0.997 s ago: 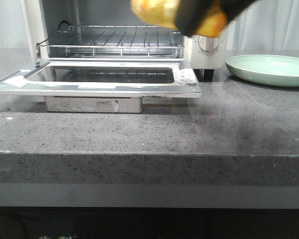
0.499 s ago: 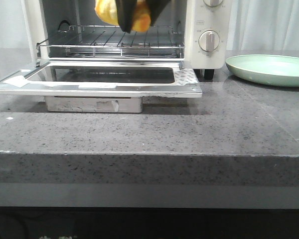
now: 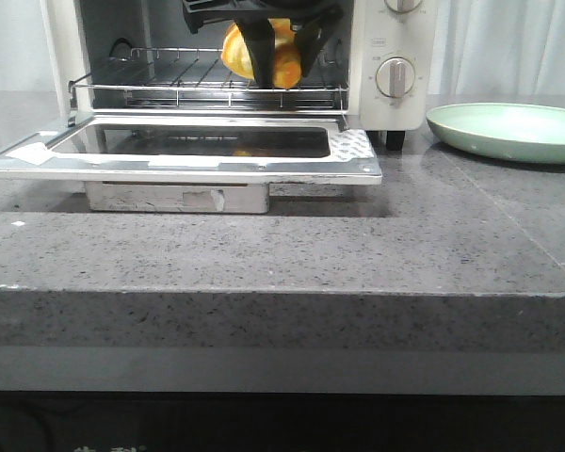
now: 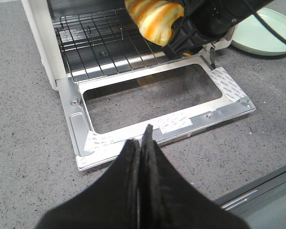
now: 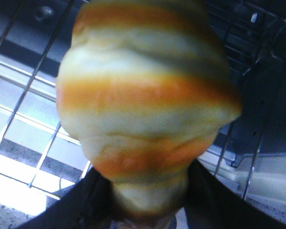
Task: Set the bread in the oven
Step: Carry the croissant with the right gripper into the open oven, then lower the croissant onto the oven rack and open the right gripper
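Note:
The striped bread [image 3: 240, 52] is inside the oven's opening, over the wire rack [image 3: 160, 80], so the robot should open its right gripper.
The bread [image 3: 264, 49], a glossy roll with orange and pale yellow stripes, hangs just above the wire rack [image 3: 160, 80] at the mouth of the cream-white oven [image 3: 395, 38]. My right gripper [image 3: 281, 58] is shut on it, black fingers on both sides. The right wrist view is filled by the bread [image 5: 143, 105], with the right gripper [image 5: 148, 200] clamping its lower end over the rack bars. The left wrist view shows the bread [image 4: 155, 19] over the rack's front right part. My left gripper [image 4: 144, 138] is shut and empty, above the counter in front of the open door [image 4: 148, 124].
The oven's glass door [image 3: 188, 162] lies folded down flat over the grey stone counter [image 3: 282, 254]. A pale green plate [image 3: 508, 130] sits to the right of the oven. Round dials [image 3: 394, 77] are on the oven's right panel.
My right gripper carried the bread from the upper right leftward and then down, to just above the wire rack. The oven and plate have not moved.

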`<state>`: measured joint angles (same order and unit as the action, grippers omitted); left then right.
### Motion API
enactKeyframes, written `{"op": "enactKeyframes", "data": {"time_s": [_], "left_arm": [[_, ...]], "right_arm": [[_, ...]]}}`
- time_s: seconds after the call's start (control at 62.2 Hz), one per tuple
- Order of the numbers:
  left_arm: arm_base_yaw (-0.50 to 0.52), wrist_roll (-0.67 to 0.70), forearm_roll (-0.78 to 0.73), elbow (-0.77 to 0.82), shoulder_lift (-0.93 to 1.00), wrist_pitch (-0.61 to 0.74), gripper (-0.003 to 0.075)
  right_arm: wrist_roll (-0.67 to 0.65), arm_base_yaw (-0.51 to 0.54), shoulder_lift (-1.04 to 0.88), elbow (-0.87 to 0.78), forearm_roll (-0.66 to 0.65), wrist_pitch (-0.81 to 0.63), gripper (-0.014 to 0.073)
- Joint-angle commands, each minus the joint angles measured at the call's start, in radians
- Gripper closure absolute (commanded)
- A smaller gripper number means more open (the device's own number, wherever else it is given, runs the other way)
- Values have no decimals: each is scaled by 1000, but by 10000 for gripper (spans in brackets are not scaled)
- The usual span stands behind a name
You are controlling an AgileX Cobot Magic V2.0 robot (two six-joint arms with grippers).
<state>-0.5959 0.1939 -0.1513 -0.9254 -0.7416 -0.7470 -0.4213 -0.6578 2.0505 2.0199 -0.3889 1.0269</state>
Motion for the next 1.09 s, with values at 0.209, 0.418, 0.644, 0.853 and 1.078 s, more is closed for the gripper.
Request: {"op": "enactKeyframes", "data": {"time_s": [0.209, 0.418, 0.644, 0.853, 1.078], "left_arm": [[-1, 8, -6, -27, 5, 69, 738], [-1, 8, -6, -27, 5, 69, 738], [-1, 8, -6, -27, 5, 69, 738], [-1, 8, -6, -27, 5, 67, 738], [-1, 8, -6, -27, 5, 67, 738]], "right_arm": [[-1, 3, -62, 40, -34, -38, 508], [-1, 3, -62, 40, -31, -36, 131], [-2, 1, -62, 67, -27, 12, 1], [33, -19, -118, 73, -1, 83, 1], [45, -19, -303, -107, 7, 51, 1]]}}
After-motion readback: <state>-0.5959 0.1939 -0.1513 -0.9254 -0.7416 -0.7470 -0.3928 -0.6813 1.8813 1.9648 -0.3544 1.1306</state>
